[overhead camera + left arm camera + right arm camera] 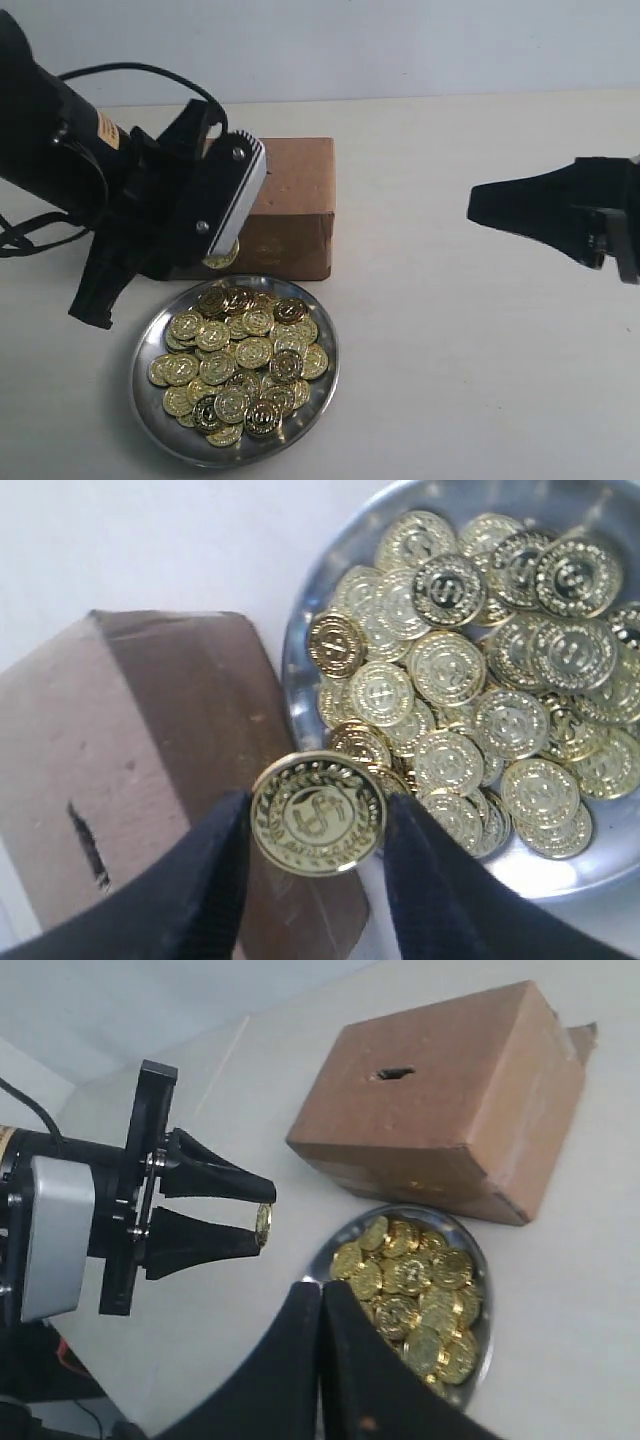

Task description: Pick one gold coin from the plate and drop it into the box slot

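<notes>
I will next grab the gold coin by its flat sides with my right gripper, so that the coin's rim stays free to go into the box slot.
The silver plate point(324, 398) lies at the front, heaped with several gold coins point(240, 362). Behind it stands the brown cardboard box point(293, 200); its dark slot point(391, 1073) shows in the top face in the right wrist view and as the slot point(88, 846) in the left wrist view. My left gripper point(222, 257) is shut on one gold coin point(317, 815), held by its edges above the gap between plate and box front. That coin point(263, 1223) also shows edge-on in the right wrist view. My right gripper point(322, 1290) is shut and empty, off to the right, well above the table.
The pale table point(480, 350) stretches to the right of the plate and box. The left arm's black body and cable point(60, 150) hang over the left side, partly covering the box's left end.
</notes>
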Controlling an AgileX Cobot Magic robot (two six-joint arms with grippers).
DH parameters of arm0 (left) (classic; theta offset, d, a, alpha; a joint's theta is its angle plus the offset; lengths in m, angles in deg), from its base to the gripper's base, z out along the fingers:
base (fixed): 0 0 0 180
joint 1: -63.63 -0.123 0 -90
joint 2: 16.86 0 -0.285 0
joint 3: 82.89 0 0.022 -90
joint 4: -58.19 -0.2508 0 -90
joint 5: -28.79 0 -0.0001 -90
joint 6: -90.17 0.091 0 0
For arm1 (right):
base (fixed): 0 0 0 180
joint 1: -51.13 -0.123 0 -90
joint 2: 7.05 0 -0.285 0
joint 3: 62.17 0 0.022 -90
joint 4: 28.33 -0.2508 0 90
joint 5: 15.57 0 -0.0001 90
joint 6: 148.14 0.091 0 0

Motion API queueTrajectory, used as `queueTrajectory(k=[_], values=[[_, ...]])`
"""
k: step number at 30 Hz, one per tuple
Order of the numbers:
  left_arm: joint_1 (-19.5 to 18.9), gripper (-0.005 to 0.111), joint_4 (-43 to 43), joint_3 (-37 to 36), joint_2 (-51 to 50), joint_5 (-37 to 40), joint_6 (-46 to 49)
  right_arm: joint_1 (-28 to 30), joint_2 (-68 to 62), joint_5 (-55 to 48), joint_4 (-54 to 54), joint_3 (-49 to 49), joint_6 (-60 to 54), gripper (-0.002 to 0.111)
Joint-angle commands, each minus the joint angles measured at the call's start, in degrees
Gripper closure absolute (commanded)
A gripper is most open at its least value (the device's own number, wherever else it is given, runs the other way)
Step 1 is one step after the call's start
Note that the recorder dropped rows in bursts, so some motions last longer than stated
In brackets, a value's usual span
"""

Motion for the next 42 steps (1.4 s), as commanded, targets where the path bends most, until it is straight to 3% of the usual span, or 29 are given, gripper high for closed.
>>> queueTrajectory(k=[1,6,11,13,15,18,23,42], values=[[0.2,0.077,1.6,0.1,4.4,0.2,-7.0,-9.9,-4.9,8.8,-11.7,-0.3,-5.7,0.108],[0.2,0.077,5.6,0.1,7.5,0.5,-8.4,-19.0,-15.2,11.6,-16.2,2.7,-11.1,0.108],[0.2,0.077,5.8,0.1,8.7,5.9,-8.8,-27.0,-26.4,11.1,-16.2,14.7,-8.2,0.106],[0.2,0.077,5.7,0.1,8.9,5.9,-8.9,-27.4,-27.2,10.2,-16.2,17.9,-6.2,0.095],[0.2,0.077,7.0,0.1,9.0,5.2,-8.9,-27.4,-27.5,8.7,-16.2,19.8,-5.0,0.078],[0.2,0.077,10.1,0.1,9.1,4.2,-8.9,-27.4,-27.5,7.9,-16.2,19.8,-4.9,0.067],[0.2,0.077,12.3,0.1,9.2,1.9,-8.9,-30.4,-27.5,10.6,-16.2,19.8,-5.0,0.066],[0.1,0.077,9.7,0.1,11.7,1.4,-9.2,-30.4,-27.4,15.2,-16.2,19.7,-5.0,0.066]])
